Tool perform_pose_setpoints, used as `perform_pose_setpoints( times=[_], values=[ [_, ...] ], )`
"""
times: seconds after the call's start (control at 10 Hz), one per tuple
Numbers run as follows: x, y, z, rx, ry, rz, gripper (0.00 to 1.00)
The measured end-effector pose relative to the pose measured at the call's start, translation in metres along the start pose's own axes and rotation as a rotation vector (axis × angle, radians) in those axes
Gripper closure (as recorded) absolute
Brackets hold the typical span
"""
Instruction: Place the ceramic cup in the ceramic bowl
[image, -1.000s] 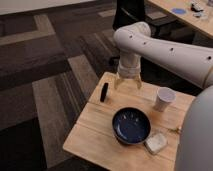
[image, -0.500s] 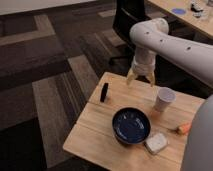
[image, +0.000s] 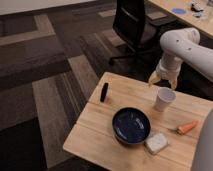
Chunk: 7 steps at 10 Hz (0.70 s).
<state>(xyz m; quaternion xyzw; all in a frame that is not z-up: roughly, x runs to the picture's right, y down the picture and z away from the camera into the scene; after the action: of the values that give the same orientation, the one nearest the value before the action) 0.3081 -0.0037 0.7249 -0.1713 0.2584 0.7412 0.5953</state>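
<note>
The cup should go into the bowl (image: 131, 125). My gripper should grab the cup by its upper rim (image: 166, 92) next.
The white ceramic cup (image: 163, 98) stands upright on the wooden table (image: 100, 135), right of centre. The dark navy ceramic bowl (image: 131, 125) sits in front of it, toward the table's near edge, and holds nothing. My gripper (image: 162, 80) hangs from the white arm just above and slightly behind the cup, fingers pointing down and spread apart. It holds nothing.
A small black upright object (image: 104, 92) stands at the table's left. A whitish sponge block (image: 156, 143) lies right of the bowl. A carrot (image: 186, 128) lies at the right. A black office chair (image: 131, 27) stands behind the table.
The arm has swung to the right across the back of the table. The gripper went from above the bowl's far side to just over the cup.
</note>
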Motion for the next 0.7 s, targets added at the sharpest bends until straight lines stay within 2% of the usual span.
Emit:
perform_pose_setpoints(
  times=[0.2, 0.4, 0.7],
  values=[
    [-0.002, -0.01, 0.016, -0.014, 0.001, 0.006, 0.35],
    [-0.005, -0.004, 0.032, -0.025, 0.012, -0.024, 0.35],
    [-0.005, 0.01, 0.057, -0.012, 0.05, -0.08, 0.35]
  ],
)
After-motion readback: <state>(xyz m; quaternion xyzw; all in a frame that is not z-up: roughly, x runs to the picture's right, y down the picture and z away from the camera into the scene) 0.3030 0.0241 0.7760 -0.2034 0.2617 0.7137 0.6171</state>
